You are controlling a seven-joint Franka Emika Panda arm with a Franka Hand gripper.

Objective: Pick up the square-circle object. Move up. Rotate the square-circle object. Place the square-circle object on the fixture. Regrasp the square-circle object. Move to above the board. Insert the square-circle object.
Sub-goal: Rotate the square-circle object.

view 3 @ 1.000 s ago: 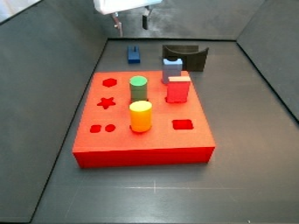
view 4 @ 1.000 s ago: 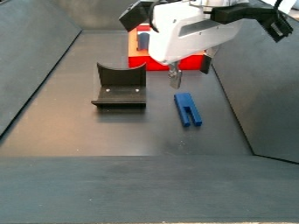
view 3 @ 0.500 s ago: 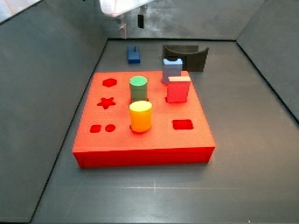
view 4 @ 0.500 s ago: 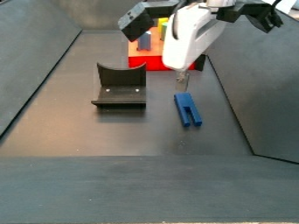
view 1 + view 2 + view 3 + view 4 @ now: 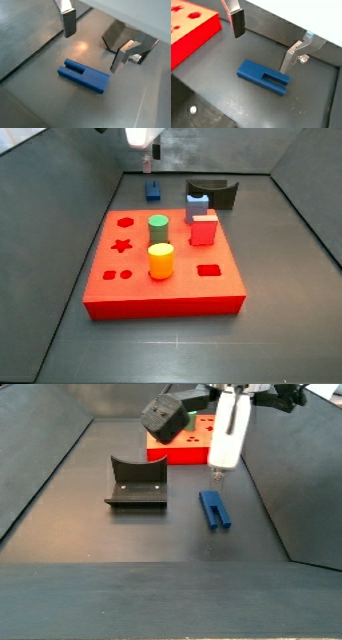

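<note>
The square-circle object is lying flat on the table and has two pegs at one end, so my gripper should next pick up the object by its pegs, leaving the solid end (image 5: 97, 82) free.
The square-circle object (image 5: 214, 509) is a dark blue piece lying flat on the dark floor, its two prongs showing in both wrist views (image 5: 83, 76) (image 5: 264, 77). It lies at the far end in a side view (image 5: 154, 190). My gripper (image 5: 218, 472) hangs open and empty just above it, with the fingers (image 5: 68, 22) spread wide and nothing between them; it also shows in a side view (image 5: 144, 166). The fixture (image 5: 135, 482) stands beside the piece, apart from it. The red board (image 5: 134, 288) carries green (image 5: 158, 226), yellow (image 5: 160, 258) and red (image 5: 203, 228) pegs.
A pale blue white-topped piece (image 5: 198, 200) stands on the board at the corner nearest the fixture (image 5: 214, 191). Dark sloping walls (image 5: 67, 218) enclose the floor on all sides. The board's corner (image 5: 191, 25) shows in a wrist view.
The gripper has turned about its vertical axis and now shows edge-on in a side view. It stays above the blue piece, which has not moved.
</note>
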